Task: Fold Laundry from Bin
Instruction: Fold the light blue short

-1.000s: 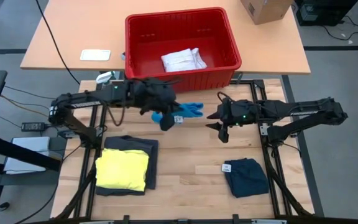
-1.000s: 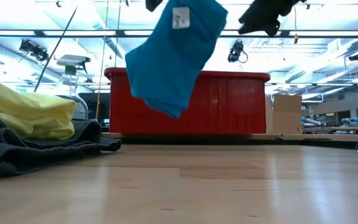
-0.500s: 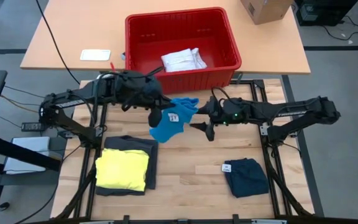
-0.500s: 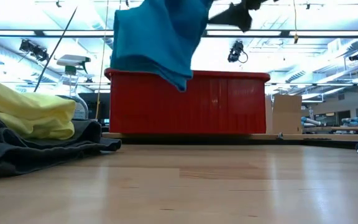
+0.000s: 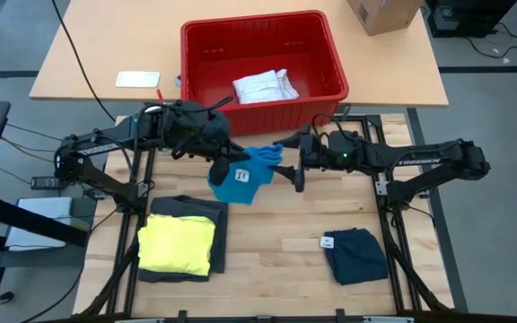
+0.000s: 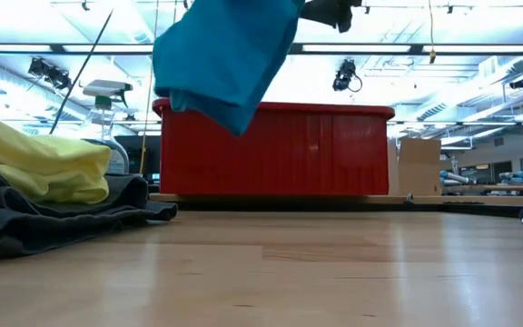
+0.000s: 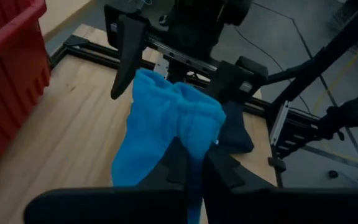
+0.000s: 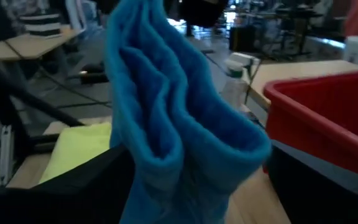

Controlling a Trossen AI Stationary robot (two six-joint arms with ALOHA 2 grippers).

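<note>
Next, my right gripper grabs the bunched folds of the blue garment, so both grippers can hold it and lay it on the table for folding.
A bright blue garment hangs in the air over the table's middle, in front of the red bin. My left gripper is shut on it. My right gripper is open and level at the garment's right end. Its fingers stand on either side of the bunched cloth, and I cannot tell whether they touch it. A white garment lies in the bin. A folded yellow garment rests on a dark grey one. My left gripper pinches a bunched fold of the blue garment between its two fingers. It comes from the table's left, slanting a little downward. The cloth hangs slack below and beyond the fingers, lifted clear, with its lower edge high above the table.
A folded dark blue garment with a white tag lies at the near right. A cardboard box stands on the far table's right corner. A small pale flat rectangle lies left of the bin. Bare wood shows at the table's near middle.
My left gripper has drawn back toward the table's left and risen, carrying the blue garment higher. My right gripper has moved left toward the garment, tipped up from pointing down to nearly level, and spread its fingers wider around the cloth's right end.
</note>
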